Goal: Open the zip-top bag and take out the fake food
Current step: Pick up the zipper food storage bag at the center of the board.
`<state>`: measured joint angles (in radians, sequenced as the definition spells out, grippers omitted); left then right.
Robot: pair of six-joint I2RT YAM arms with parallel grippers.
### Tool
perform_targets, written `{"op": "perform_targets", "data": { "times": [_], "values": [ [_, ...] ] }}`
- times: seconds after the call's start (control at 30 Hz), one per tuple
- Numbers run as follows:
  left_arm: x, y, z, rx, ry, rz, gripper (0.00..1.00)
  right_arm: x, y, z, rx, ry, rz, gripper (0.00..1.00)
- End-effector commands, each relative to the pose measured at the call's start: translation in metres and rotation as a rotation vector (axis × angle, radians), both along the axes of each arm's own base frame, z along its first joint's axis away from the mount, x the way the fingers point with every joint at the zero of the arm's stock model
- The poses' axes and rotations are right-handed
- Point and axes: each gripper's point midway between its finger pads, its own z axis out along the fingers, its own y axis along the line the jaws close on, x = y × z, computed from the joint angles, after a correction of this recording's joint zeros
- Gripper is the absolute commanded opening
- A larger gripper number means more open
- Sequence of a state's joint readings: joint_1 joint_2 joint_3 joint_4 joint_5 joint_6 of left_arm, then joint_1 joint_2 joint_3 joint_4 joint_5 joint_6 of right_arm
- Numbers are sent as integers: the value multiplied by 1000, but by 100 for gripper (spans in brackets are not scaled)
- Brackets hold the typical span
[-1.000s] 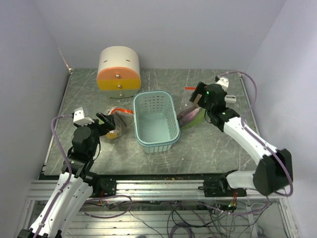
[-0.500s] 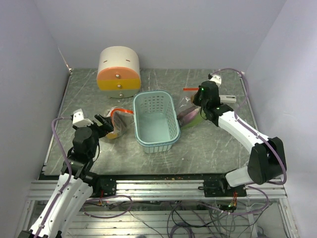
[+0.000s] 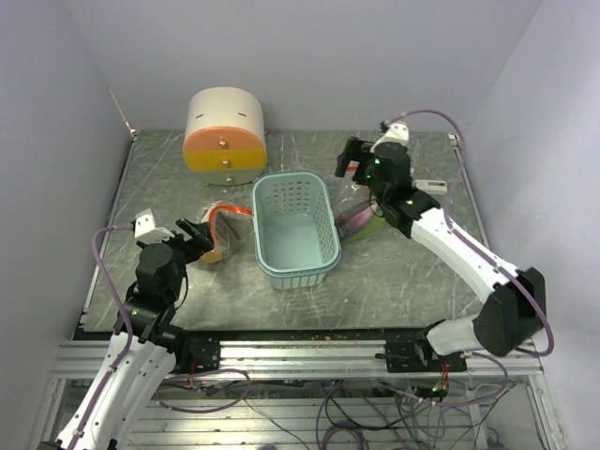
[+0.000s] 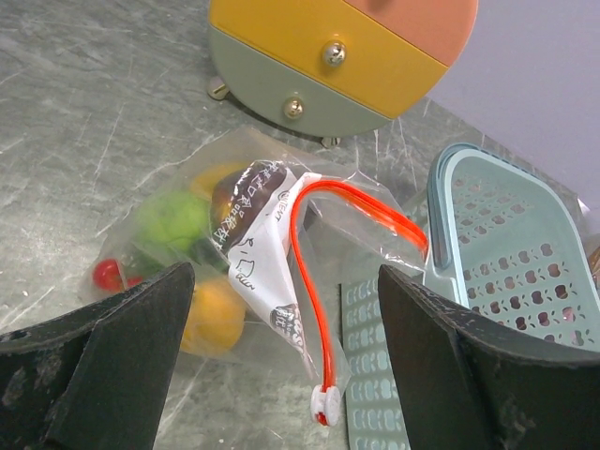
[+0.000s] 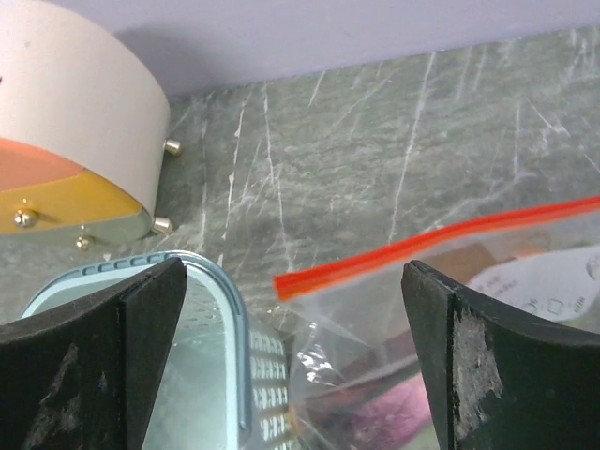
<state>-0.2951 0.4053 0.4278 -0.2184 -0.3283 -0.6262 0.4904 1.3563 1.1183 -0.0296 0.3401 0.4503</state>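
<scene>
The right gripper will grab the second bag by its red zip corner (image 5: 294, 282) next to the basket, so the rest of the zip stays free for opening.
A clear zip-top bag (image 4: 262, 234) with a red zip strip (image 4: 309, 281) and white slider (image 4: 325, 405) lies left of the basket. Inside it is fake food: a lime-green fruit (image 4: 173, 217), an orange one (image 4: 214, 314) and a small red piece (image 4: 106, 274). My left gripper (image 4: 284, 277) (image 3: 199, 237) stands open, its fingers either side of the bag's slider end without touching it. A second bag (image 5: 394, 356) (image 3: 361, 217) with a red zip (image 5: 441, 244) holds a purple piece (image 5: 375, 417). My right gripper (image 5: 292, 272) (image 3: 349, 161) hangs open above its zip corner.
A light-blue perforated basket (image 3: 292, 178) (image 5: 230, 319) sits between the two bags. The round cream-and-orange drawer box (image 3: 225, 131) (image 4: 337, 56) stands at the back left. Walls close the table in at the back and both sides.
The right gripper has moved left and toward the back, to over the right bag's top, and stands open. The left gripper has barely shifted.
</scene>
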Motion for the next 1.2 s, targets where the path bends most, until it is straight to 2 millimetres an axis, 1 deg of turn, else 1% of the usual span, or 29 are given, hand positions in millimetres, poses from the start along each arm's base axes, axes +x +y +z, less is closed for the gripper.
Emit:
{"op": "perform_targets", "data": {
  "times": [0.0, 0.07, 0.17, 0.23, 0.3, 0.33, 0.4, 0.47, 0.57, 0.6, 0.63, 0.8, 0.87, 0.93, 1.0, 1.07, 1.1, 1.17],
  "values": [
    [-3, 1, 2, -11, 0, 2, 90, 9, 15, -7, -214, 28, -1, 100],
    [-5, 4, 4, -2, 0, 12, 90, 12, 16, -12, -262, 49, -25, 100],
    [-5, 4, 5, -1, -5, 12, 90, 17, 8, -23, -314, 75, -103, 100],
    [-6, 4, 6, -8, -8, 10, 90, 19, 2, -32, -333, 90, -142, 96],
    [-7, 4, 7, -14, -11, 12, 90, 19, -1, -42, -352, 111, -166, 83],
    [-8, 5, 7, -15, -12, 14, 90, 20, -2, -46, -357, 120, -176, 74],
    [-9, 4, 9, -17, -20, 10, 90, 21, -4, -50, -361, 129, -197, 55],
    [-9, 3, 11, -15, -24, 4, 89, 22, -3, -45, -343, 122, -202, 35],
    [-9, 1, 14, -13, -22, -11, 90, 24, 2, -23, -298, 71, -185, 11],
    [-9, 0, 15, -14, -20, -16, 90, 25, 3, -13, -288, 51, -177, 4],
    [-9, -2, 15, -17, -17, -25, 90, 26, 4, -4, -285, 33, -172, 0],
    [-13, -6, 17, -45, -24, -49, 90, 32, -1, 50, -298, -45, -207, 0],
    [-15, -7, 21, -52, -39, -54, 90, 32, -3, 72, -295, -80, -215, 0],
    [-15, -8, 27, -48, -56, -66, 92, 30, -3, 94, -277, -123, -212, 0],
    [-13, -12, 37, -34, -79, -93, 94, 26, -1, 118, -251, -175, -201, 0],
    [-10, -18, 50, -17, -98, -128, 95, 21, 6, 142, -220, -220, -167, 0],
    [-7, -21, 55, -12, -100, -142, 96, 20, 14, 152, -197, -237, -121, 0],
    [-4, -25, 67, -13, -115, -158, 98, 16, 36, 169, -155, -261, 2, 0]
  ]
}}
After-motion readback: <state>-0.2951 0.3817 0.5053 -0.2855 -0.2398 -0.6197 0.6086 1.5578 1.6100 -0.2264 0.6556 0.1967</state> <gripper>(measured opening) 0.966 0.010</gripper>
